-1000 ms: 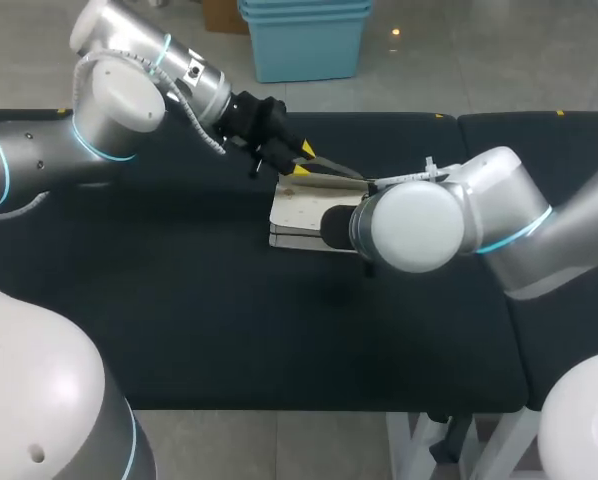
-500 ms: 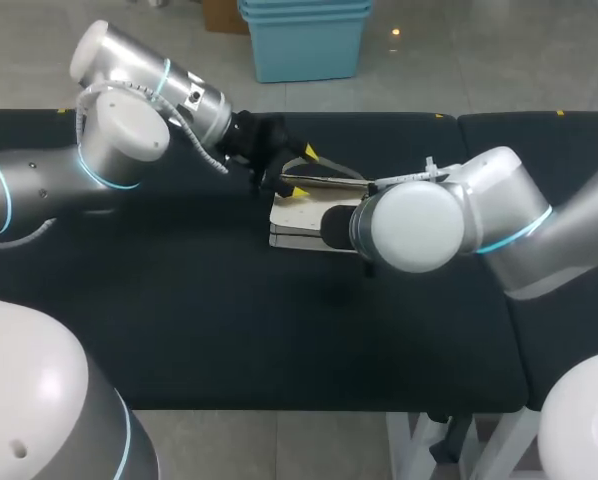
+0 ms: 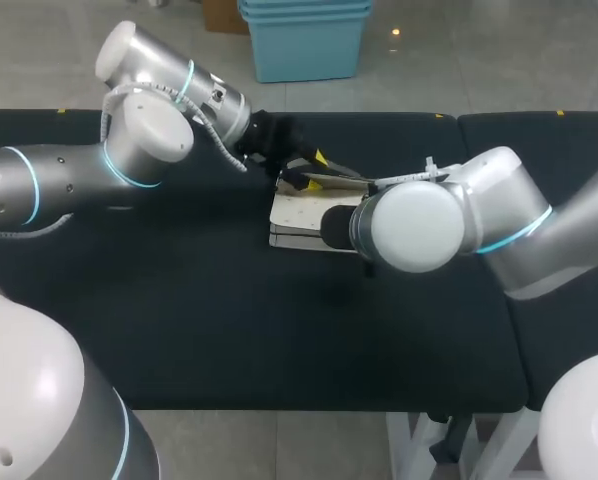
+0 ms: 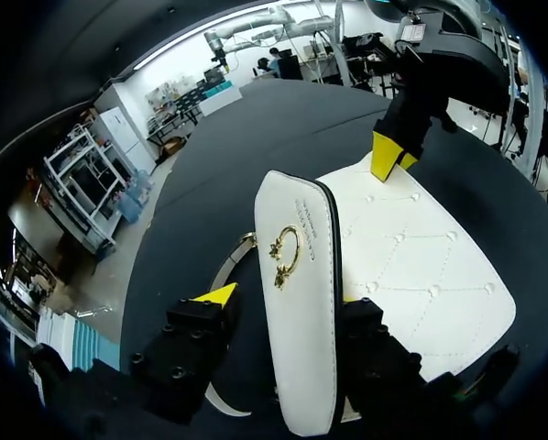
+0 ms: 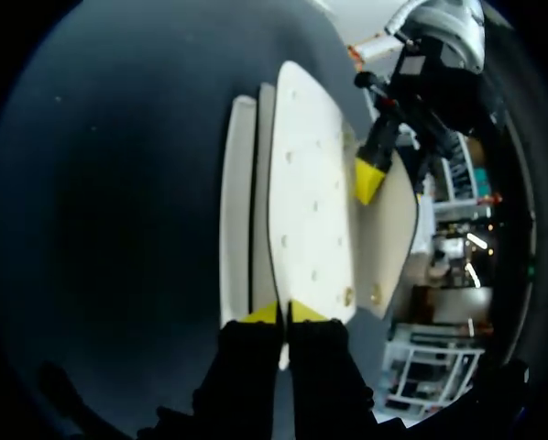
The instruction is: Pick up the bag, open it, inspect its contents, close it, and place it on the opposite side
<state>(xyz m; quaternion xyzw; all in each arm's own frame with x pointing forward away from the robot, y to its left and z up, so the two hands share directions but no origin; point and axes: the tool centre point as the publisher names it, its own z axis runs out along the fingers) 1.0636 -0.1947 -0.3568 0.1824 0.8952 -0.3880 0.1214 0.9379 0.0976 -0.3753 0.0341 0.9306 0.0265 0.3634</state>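
Note:
I should pinch the bag by its raised flap (image 3: 319,172) with my left gripper next, because the quilted body (image 3: 304,210) lies flat.
A white quilted bag (image 3: 297,212) lies on the black table (image 3: 179,300) with its flap (image 4: 301,275) raised on edge. The flap carries a gold ring clasp (image 4: 286,252). My left gripper (image 4: 290,307) straddles this flap, open; one yellow fingertip (image 4: 221,295) stands a little off it, and the other finger is mostly hidden behind it. The thin strap (image 4: 228,270) curls beside that fingertip. My right gripper (image 5: 283,313) is shut on the bag's thin opposite edge, and its yellow tip (image 4: 389,158) shows there too. In the head view my right arm's wrist (image 3: 409,225) hides that gripper.
Black table surface stretches wide to the left of the bag and in front of it. A seam (image 3: 457,130) divides this table top from a second black top at the right.
My left arm has shifted right, towards the bag. Its fingers spread wider and then narrowed again around the raised flap. The right arm and the bag's body have not moved.

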